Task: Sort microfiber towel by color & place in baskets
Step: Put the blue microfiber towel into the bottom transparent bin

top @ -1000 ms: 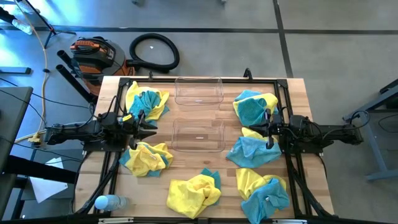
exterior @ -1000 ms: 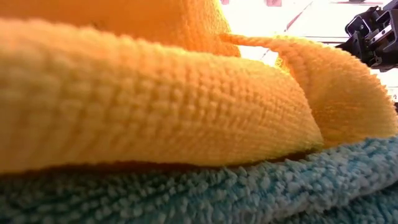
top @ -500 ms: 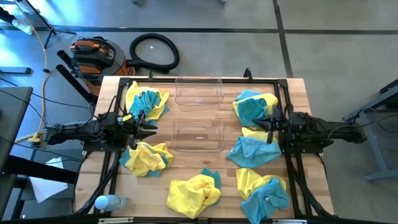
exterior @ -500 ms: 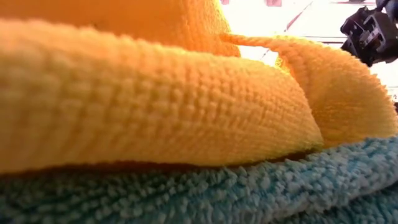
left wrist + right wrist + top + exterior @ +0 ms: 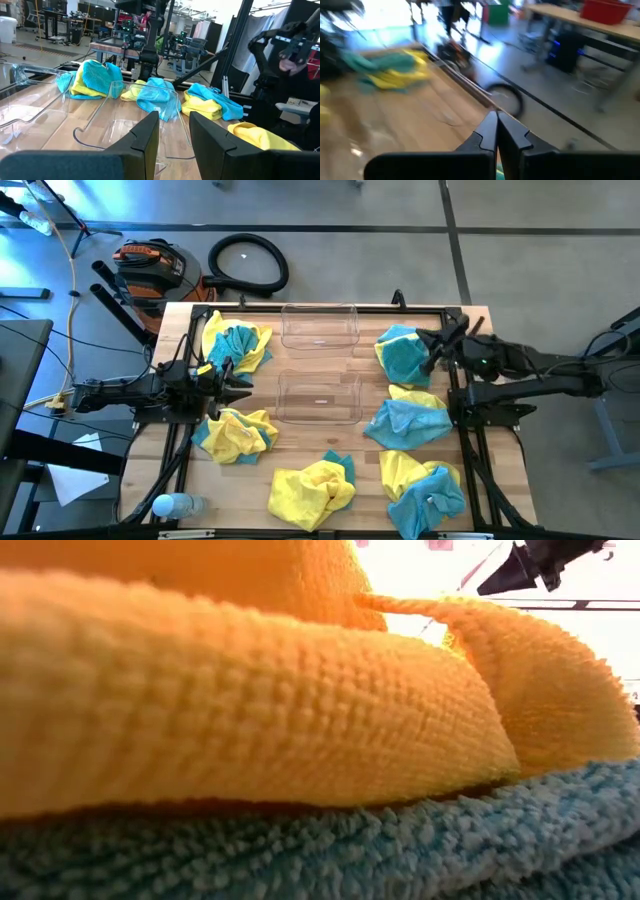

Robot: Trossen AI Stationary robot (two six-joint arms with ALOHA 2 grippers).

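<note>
I should next carry the turquoise towel point(image 5: 403, 360) over to the bottom transparent bin point(image 5: 319, 397) with my right gripper and let go of it there, to sort it into the basket for its color.
Yellow and turquoise microfiber towels lie in several crumpled piles on the wooden table: far left point(image 5: 236, 345), near left point(image 5: 235, 433), near middle point(image 5: 312, 485), near right point(image 5: 425, 485), mid right point(image 5: 408, 420) and far right point(image 5: 405, 350). Two clear baskets stand mid-table, one far point(image 5: 320, 325) and one nearer point(image 5: 318, 397). My left gripper point(image 5: 240, 380) waits open beside the nearer basket point(image 5: 145, 115). My right gripper point(image 5: 432, 348) is shut point(image 5: 496, 125) and raised above the far right pile. A yellow towel point(image 5: 250, 710) on a turquoise one point(image 5: 300, 850) fills the low view.
Black frame rails point(image 5: 465, 440) run along the table's left and right sides. A water bottle point(image 5: 175, 505) lies at the near left corner. On the floor beyond the far edge are a vacuum point(image 5: 150, 265) and a black hose point(image 5: 248, 262).
My right gripper has risen and swung from over the mid right pile toward the table's far edge, turning as it went; it now hangs above the far right pile. The towels and baskets have stayed put.
</note>
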